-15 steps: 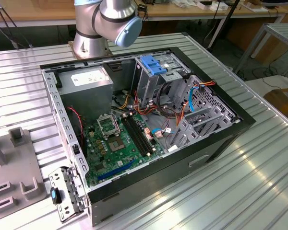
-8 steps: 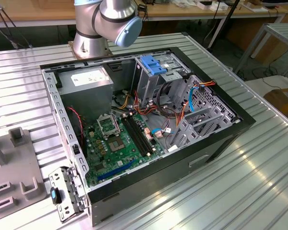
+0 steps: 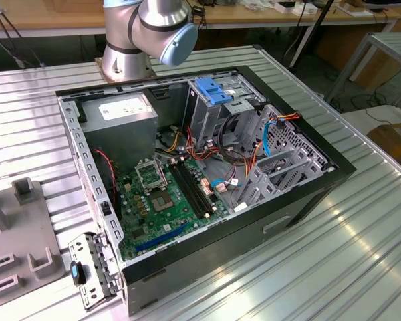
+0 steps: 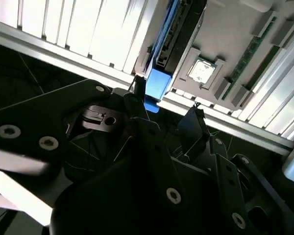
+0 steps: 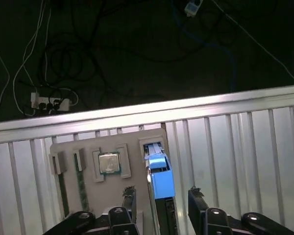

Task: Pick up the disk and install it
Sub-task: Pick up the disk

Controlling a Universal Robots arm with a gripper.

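Note:
The disk is to be installed in the computer case, so my gripper will grab it by its blue carrier end (image 5: pixel 161 181) next.
The disk (image 5: pixel 160 180) stands on edge in a slot of a grey holder tray (image 5: pixel 134 139), a dark slab with a bright blue carrier end facing up. My gripper (image 5: pixel 162 197) hovers just above it, open. One fingertip (image 5: pixel 129 195) is on each side of the disk, with a gap to it on both sides. In the second wrist view the same blue end of the disk (image 4: pixel 156 84) shows between the two dark fingertips (image 4: pixel 137 90), with the gripper (image 4: pixel 165 105) not touching it.
The tray also holds a processor chip (image 5: pixel 108 163) and a memory stick (image 5: pixel 81 182). It lies on a ribbed metal table (image 5: pixel 235 147) near its edge. The open computer case (image 3: pixel 200 167), with a blue bracket (image 3: pixel 217 90) on its drive cage, sits mid-table.

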